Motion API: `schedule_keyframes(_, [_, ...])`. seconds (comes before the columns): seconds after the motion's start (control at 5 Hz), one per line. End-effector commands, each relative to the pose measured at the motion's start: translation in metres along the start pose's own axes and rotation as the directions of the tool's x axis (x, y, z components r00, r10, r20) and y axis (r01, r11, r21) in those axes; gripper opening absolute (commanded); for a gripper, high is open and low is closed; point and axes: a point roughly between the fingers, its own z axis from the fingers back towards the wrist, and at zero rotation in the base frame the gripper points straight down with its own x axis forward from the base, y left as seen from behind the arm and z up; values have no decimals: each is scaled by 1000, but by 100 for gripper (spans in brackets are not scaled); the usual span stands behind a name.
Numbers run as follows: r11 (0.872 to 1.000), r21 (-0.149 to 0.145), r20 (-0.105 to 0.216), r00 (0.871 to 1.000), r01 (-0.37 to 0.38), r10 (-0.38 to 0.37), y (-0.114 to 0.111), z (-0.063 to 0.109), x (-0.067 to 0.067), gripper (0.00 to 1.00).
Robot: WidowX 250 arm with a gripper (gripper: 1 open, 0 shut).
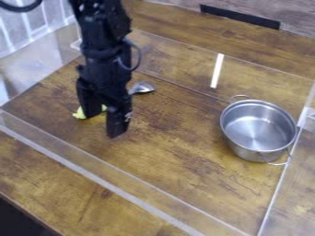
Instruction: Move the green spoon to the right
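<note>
My gripper will next pick up the green spoon by its green handle (85, 113), its silvery tip staying free, to move it across the table.
The green spoon (79, 114) lies on the wooden table (185, 175) at the left. Only its pale yellow-green end shows beside the left finger, and its small silvery tip (143, 88) pokes out to the right of the arm. My gripper (103, 122) points straight down over it, low to the table, open, with one finger on each side of the spoon's body. Whether the fingers touch the spoon I cannot tell. The middle of the spoon is hidden behind the gripper.
A round shiny steel pot (229, 116) stands empty at the right. Clear acrylic walls (216, 71) ring the work area, with a low front wall (135, 198) running across the near side. Bare wood lies between the gripper and the pot.
</note>
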Motion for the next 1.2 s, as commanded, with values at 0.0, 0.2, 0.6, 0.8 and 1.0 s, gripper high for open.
schedule_keyframes(0.0, [999,34,65,998,-5,2,28,-5,5,100])
schedule_keyframes(0.2, [998,54,108,994,23,-29,44,-16,9,100])
schedule_keyframes(0.6, [997,58,141,988,58,-66,37,-29,34,100])
schedule_keyframes(0.8, [996,58,144,987,64,-72,36,-26,48,0])
schedule_keyframes(1.0, [996,54,150,986,71,-78,34,-24,65,0])
